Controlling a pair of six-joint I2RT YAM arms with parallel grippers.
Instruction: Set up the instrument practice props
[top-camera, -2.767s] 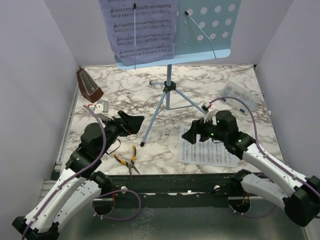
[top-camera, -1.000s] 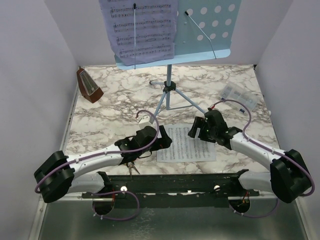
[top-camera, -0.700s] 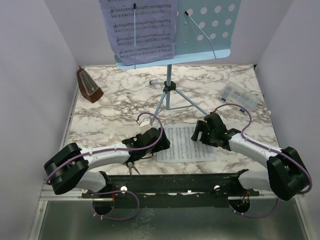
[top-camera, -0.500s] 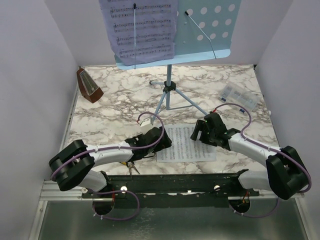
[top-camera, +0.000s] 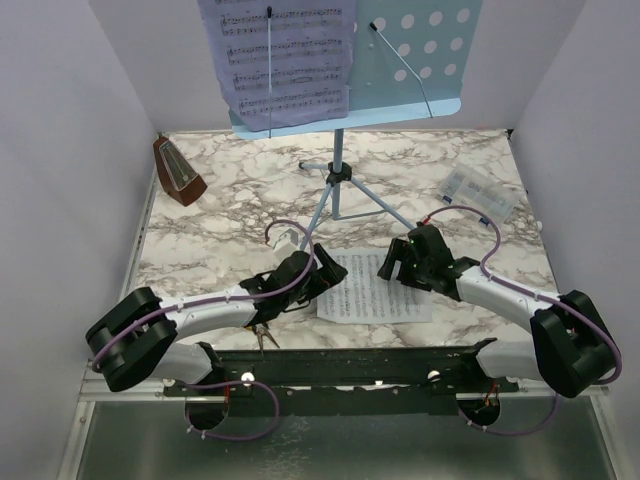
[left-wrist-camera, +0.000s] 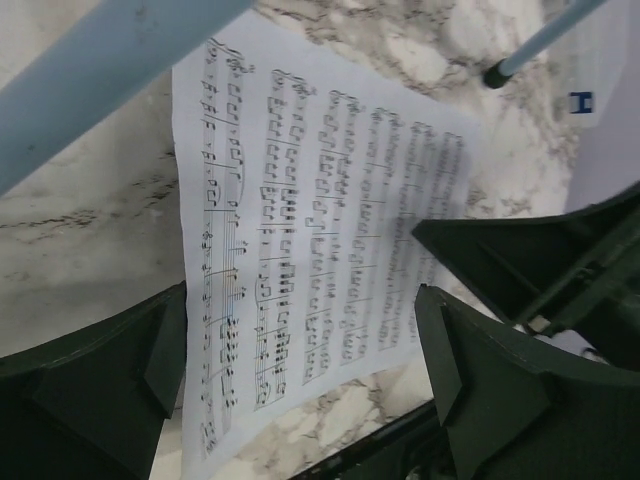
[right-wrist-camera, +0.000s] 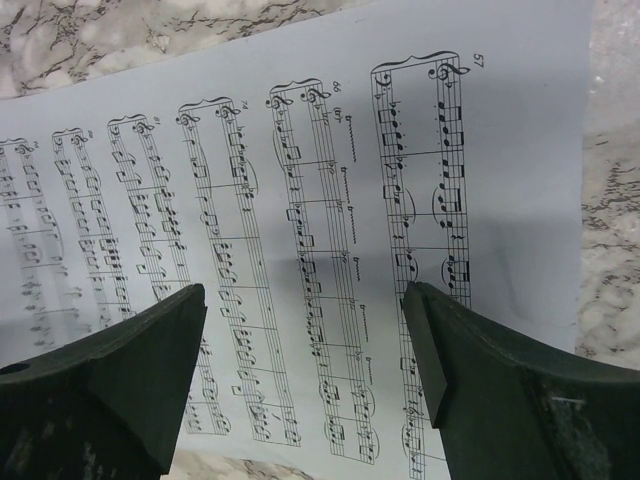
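Observation:
My left gripper should grab the sheet by its edge nearest the pliers (left-wrist-camera: 194, 310), so the printed staves stay free to read on the stand.
The light blue music stand (top-camera: 418, 62) stands at the back on its tripod (top-camera: 338, 190), with one sheet of music (top-camera: 285, 60) clipped on its desk. A second printed sheet (top-camera: 378, 290) lies flat on the marble table near the front. My left gripper (top-camera: 326, 281) is open at the sheet's left edge; in the left wrist view (left-wrist-camera: 300, 350) its fingers (left-wrist-camera: 100, 390) straddle the sheet (left-wrist-camera: 300, 230). My right gripper (top-camera: 393, 266) is open over the sheet's right part, its fingers (right-wrist-camera: 500, 380) spread above the sheet (right-wrist-camera: 300, 190). The brown metronome (top-camera: 178, 170) stands at the back left.
A clear plastic box (top-camera: 480, 192) lies at the back right. Yellow-handled pliers (top-camera: 262, 335) lie partly hidden under my left arm at the front edge. A stand leg (left-wrist-camera: 100, 70) crosses close above my left gripper. Grey walls close in both sides.
The loose sheet has slid left from the front right toward the middle. Both arms have stretched low over it, and my left gripper has moved right and come down.

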